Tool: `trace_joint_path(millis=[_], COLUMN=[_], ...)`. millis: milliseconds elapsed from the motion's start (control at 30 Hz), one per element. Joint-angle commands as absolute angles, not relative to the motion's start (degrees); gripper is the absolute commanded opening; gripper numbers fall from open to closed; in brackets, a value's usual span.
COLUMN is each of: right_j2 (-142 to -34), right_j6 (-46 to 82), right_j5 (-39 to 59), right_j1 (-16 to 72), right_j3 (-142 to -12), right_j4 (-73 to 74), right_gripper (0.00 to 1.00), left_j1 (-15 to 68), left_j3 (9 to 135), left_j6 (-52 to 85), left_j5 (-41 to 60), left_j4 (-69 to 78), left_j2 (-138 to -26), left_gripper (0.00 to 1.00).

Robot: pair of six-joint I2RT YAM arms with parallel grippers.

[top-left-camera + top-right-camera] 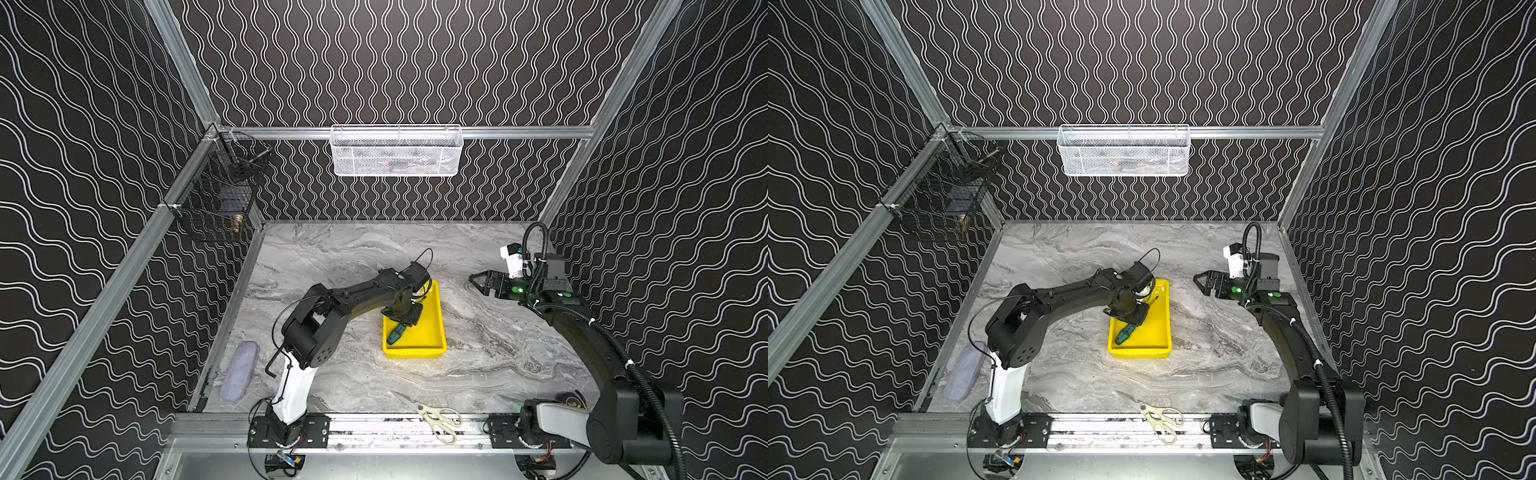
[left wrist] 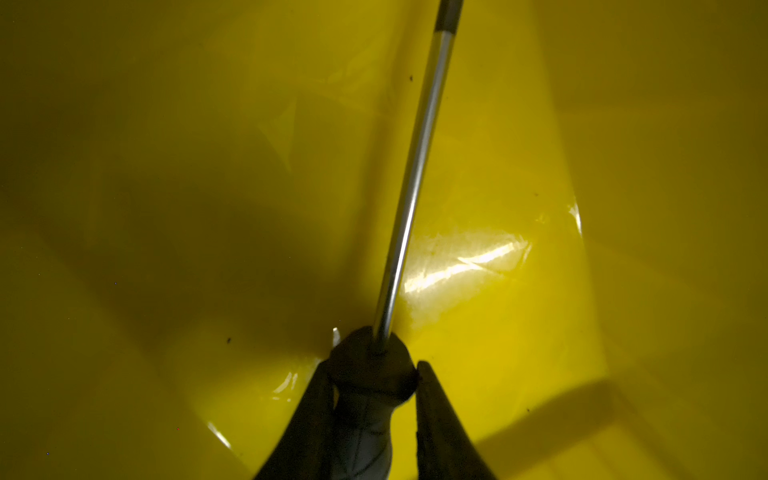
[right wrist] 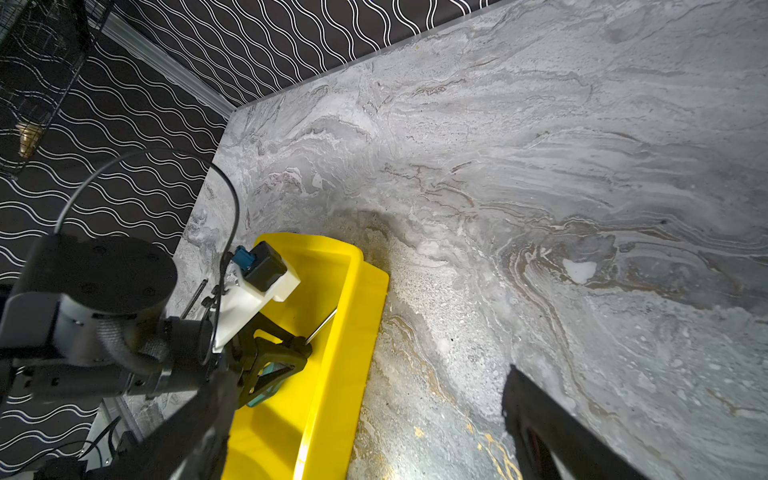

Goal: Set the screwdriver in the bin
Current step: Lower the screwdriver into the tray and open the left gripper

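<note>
My left gripper is ready to open, as the green handle [image 1: 395, 333] [image 2: 360, 438] is inside the bin's rim, low over the bin's yellow bottom. The screwdriver would rest there if I let go now.
The yellow bin [image 1: 415, 353] [image 1: 1140, 353] sits mid-table. My left gripper [image 1: 405, 322] [image 1: 1133, 322] [image 2: 372, 368] is down inside it, shut on the screwdriver [image 1: 395, 333] [image 1: 1124, 334] at the black front of the handle. The green handle end points toward the bin's near left corner. In the left wrist view the thin metal shaft [image 2: 415, 166] runs out over the yellow bin floor [image 2: 519, 332]. Whether the tool touches the floor I cannot tell. My right gripper [image 1: 473, 282] [image 1: 1198, 282] hovers open and empty to the right of the bin [image 3: 345, 332], both fingers [image 3: 540, 415] showing.
Cream-handled scissors [image 1: 438, 415] lie at the table's front edge. A grey pouch [image 1: 239, 370] lies at the near left. A white mesh basket [image 1: 395, 151] hangs on the back rail and a black wire basket [image 1: 220, 195] on the left rail.
</note>
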State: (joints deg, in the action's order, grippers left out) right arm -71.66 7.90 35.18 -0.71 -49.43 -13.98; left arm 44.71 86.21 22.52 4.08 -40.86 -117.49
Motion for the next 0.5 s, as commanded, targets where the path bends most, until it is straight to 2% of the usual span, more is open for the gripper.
trace_joint_path(millis=[0, 267, 467], right_j2=[-71.7, -72.0, -72.0], right_j6=[7.1, 7.0, 7.0], right_j5=[35.4, 35.5, 35.7], right_j1=[-0.6, -0.6, -0.6], right_j3=[-49.8, -49.9, -50.1], right_j4=[-14.2, -14.2, -14.3], right_gripper=[1.00, 1.00, 1.00], left_j1=[44.4, 44.1, 43.9], left_j3=[85.9, 86.2, 86.7], left_j6=[23.0, 22.3, 22.2], left_j5=[5.1, 4.8, 4.7], left_j4=[-40.1, -40.2, -40.3], left_j2=[-117.8, -118.0, -117.8], left_gripper=[0.29, 0.42, 0.57])
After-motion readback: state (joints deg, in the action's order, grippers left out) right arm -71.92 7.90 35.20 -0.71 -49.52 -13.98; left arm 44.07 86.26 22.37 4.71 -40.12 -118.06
